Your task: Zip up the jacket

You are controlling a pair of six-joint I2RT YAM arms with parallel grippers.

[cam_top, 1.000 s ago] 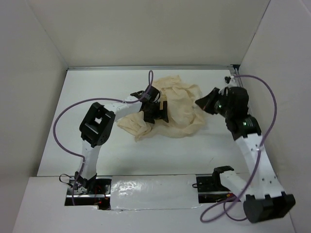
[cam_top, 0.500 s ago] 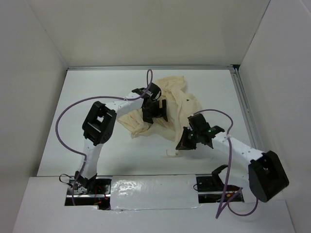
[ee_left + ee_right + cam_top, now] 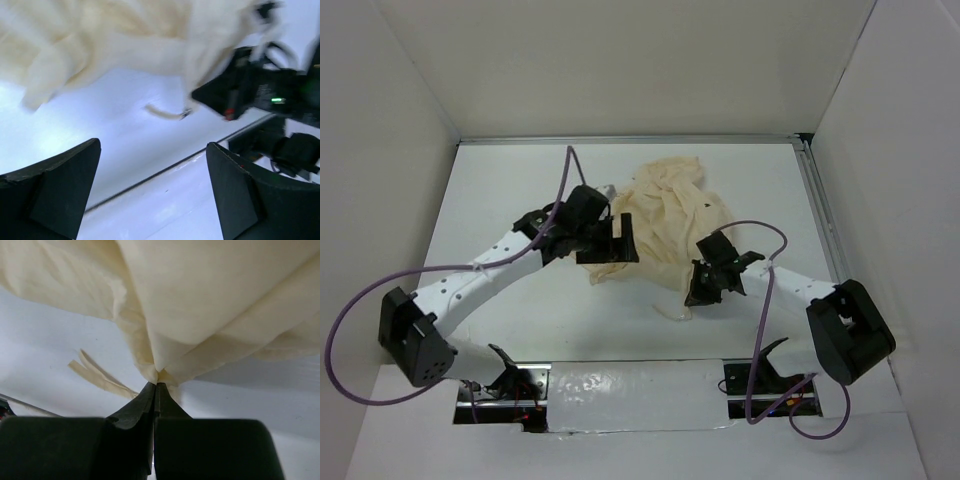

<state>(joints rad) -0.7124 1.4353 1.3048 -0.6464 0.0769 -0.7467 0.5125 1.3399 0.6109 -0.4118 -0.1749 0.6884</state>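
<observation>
My left gripper should straighten the jacket's near edge for zipping, so next it grabs that loose edge across from my right gripper's fold.
The cream jacket [image 3: 665, 215] lies crumpled in the middle of the white table. A small dark spot on its cloth [image 3: 706, 207] may be the zipper pull. My right gripper [image 3: 698, 294] is shut on the jacket's near edge; in the right wrist view the jaws [image 3: 156, 385] pinch a bunched fold of cream cloth [image 3: 210, 305], with a drawstring [image 3: 97, 376] trailing left. My left gripper [image 3: 612, 240] is open and empty, above the jacket's left edge. In the left wrist view the jacket [image 3: 110, 40] is blurred above the wide-apart fingers [image 3: 240, 190].
White walls enclose the table [image 3: 500, 200] on three sides. A metal rail [image 3: 817, 210] runs along its right edge. A drawstring [image 3: 672, 313] lies on the table in front of the jacket. Purple cables loop from both arms. The right arm also shows in the left wrist view [image 3: 250, 92].
My left arm has swung and risen, its open gripper leaving the cloth. My right gripper has come down and across to the jacket's near edge.
</observation>
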